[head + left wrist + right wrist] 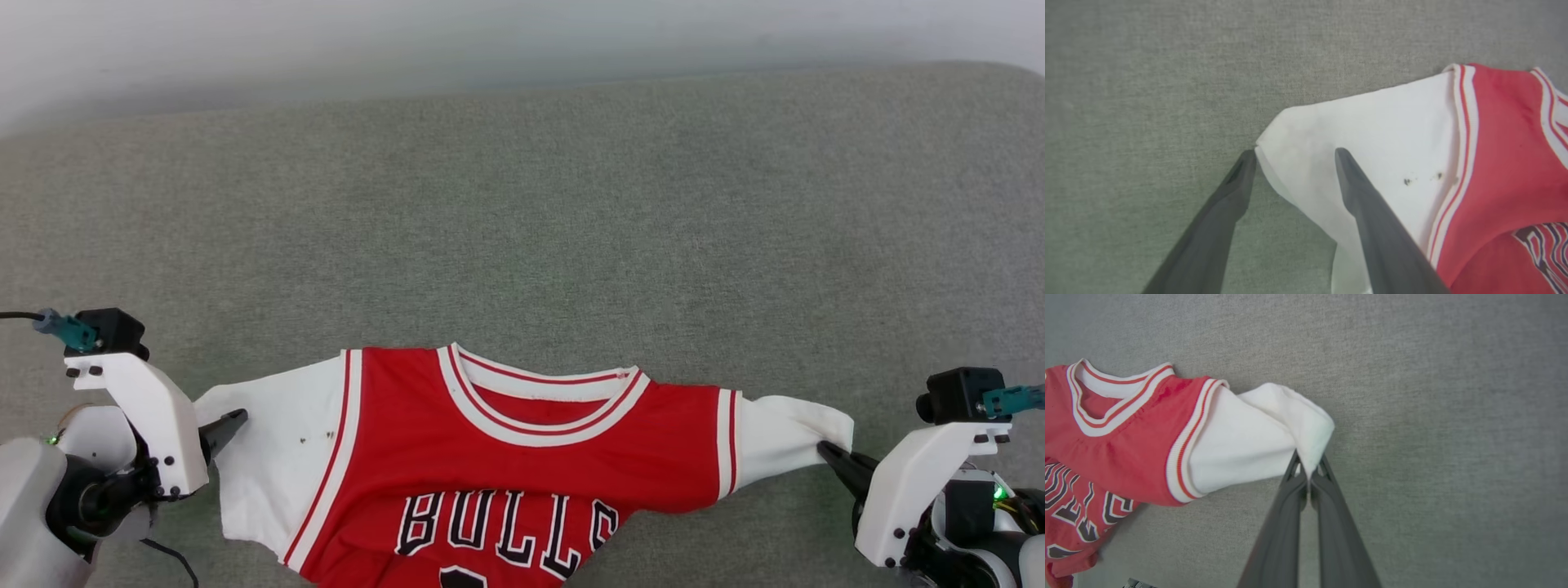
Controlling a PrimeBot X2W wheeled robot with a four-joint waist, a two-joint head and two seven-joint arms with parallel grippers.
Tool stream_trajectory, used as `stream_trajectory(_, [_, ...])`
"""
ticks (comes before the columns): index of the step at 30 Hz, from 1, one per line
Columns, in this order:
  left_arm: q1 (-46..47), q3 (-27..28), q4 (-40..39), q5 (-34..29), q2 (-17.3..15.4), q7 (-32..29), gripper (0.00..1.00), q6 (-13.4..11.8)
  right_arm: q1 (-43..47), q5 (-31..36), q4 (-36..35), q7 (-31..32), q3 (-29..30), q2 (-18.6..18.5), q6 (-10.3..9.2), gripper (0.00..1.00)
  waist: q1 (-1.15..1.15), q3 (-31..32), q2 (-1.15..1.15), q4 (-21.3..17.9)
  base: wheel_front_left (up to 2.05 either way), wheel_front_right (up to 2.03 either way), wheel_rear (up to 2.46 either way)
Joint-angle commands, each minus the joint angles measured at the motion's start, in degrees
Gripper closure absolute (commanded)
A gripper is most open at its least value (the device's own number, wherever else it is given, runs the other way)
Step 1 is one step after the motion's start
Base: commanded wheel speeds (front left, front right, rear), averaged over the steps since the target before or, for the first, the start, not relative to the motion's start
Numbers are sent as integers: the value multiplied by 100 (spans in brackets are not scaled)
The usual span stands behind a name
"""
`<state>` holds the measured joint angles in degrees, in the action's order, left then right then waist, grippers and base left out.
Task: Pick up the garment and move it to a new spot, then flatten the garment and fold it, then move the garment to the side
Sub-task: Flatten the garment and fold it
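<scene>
My left gripper should next pick up the jersey by the white sleeve's hem corner (214, 403), because the rest of the sleeve (294, 431) is flat and wide.
The garment (522, 441), a red jersey with white short sleeves and black lettering, lies face up on the grey surface at the bottom middle of the head view. My left gripper (1295, 155) stands open at the tip of the white left sleeve (1372, 134), one finger beside the cloth and one over it. In the head view the left gripper (229, 425) touches that sleeve's edge. My right gripper (1308, 467) is shut on the end of the white right sleeve (1249, 445), pinching its bunched corner. The right gripper (829, 453) appears at the sleeve's outer end.
A wide grey fabric surface (522, 229) stretches far beyond the jersey to a pale wall (408, 41) at the back. The jersey's lower part runs off the bottom edge of the head view.
</scene>
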<state>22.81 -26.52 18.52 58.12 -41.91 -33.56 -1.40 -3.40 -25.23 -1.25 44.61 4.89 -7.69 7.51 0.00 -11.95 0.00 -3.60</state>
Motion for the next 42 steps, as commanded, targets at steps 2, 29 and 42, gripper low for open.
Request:
stream_trajectory(2, [128,-27,211,130,90,-185,0,92,-128,-15,15,-63,-8,29,-4,100,0,-228,0,-149,0,0,0])
stream_trajectory(29, [1137,-308,1278,-439,670,746,100,435,-630,72,-91,-195,208,-405,-4,100,0,403,0,119,0,0,0])
stream_trajectory(42, [2770,-134,928,-1131,732,1286,100,-54,-2585,129,327,154,131,-1181,-4,100,0,730,0,144,0,0,0])
